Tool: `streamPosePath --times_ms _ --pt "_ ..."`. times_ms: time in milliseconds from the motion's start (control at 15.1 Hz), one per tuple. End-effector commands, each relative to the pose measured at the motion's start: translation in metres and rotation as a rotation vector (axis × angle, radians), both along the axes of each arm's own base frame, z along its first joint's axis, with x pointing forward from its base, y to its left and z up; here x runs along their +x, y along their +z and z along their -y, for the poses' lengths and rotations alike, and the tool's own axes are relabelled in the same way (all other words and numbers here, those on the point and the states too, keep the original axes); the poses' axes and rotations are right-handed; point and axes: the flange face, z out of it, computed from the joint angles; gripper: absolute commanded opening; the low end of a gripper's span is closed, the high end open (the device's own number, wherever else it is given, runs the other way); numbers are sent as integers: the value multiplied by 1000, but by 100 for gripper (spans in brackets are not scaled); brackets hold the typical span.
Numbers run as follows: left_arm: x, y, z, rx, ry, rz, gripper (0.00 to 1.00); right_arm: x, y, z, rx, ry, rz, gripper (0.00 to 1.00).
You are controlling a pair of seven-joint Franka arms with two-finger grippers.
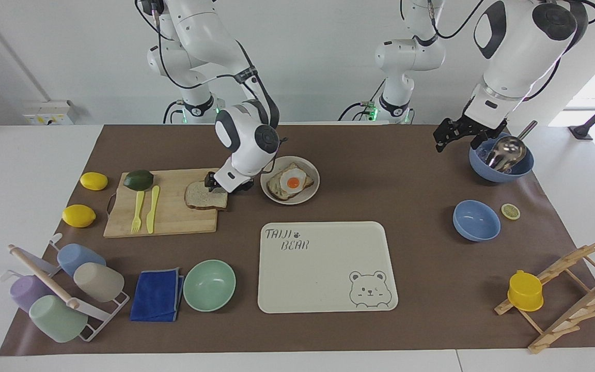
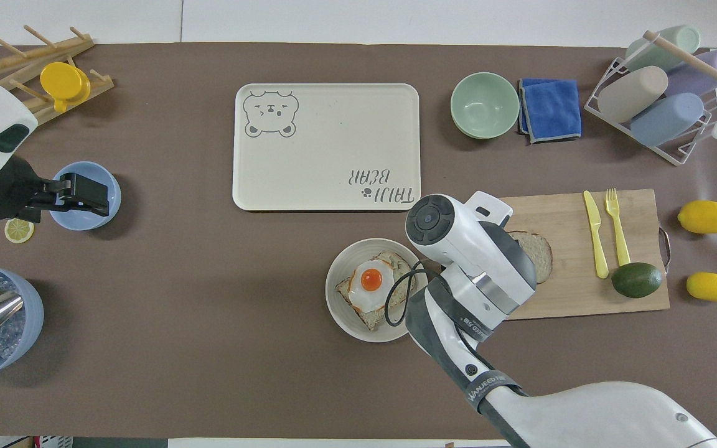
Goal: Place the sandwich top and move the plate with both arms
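Note:
My right gripper grabs the flat, pale bread slice by its thin crust edge next, since its broad side is too wide for the fingers.
The sandwich top, a pale speckled bread slice, lies on the wooden cutting board at the end nearest the plate; it also shows in the overhead view, partly under my right arm. The round beige plate sits beside the board and holds a toast slice with a fried egg. My right gripper is open, low at the bread's edge toward the plate; the overhead view hides it under the wrist. My left gripper is open and empty, and waits in the air beside the scoop bowl.
A cream bear tray lies farther from the robots than the plate. A fork, a knife and an avocado are on the board. A mint-green bowl, a blue cloth, two blue bowls, lemons and racks stand around.

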Motion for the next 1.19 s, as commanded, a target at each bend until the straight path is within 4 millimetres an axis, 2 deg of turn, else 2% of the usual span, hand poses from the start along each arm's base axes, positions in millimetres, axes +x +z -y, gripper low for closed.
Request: streamPosePath --times_ms 0,133,199,332,465,597,730,863,996,1128 --pt "-7 4 -4 15 -7 8 100 -5 3 7 1 13 21 65" --pt "-7 4 -4 15 -7 8 100 -9 1 8 -1 10 17 62" --pt "-7 4 -4 15 -7 8 100 -9 1 8 2 12 20 54" --pt "-7 4 -4 15 -7 8 100 -9 1 7 1 12 21 34" --pt "-7 4 -4 15 -7 8 100 -10 3 3 -2 17 21 0" --pt "-7 4 -4 15 -7 8 100 -6 16 -10 -12 32 24 0" --pt "-7 4 -4 15 -7 8 100 1 39 -24 -21 41 33 0" --pt "-7 4 -4 15 -7 8 100 -2 72 -66 -23 74 45 0" --pt "-7 4 -4 15 -7 8 100 -11 97 -105 -10 124 72 0" --pt "-7 4 -4 15 -7 8 100 -32 100 -140 25 156 86 0"
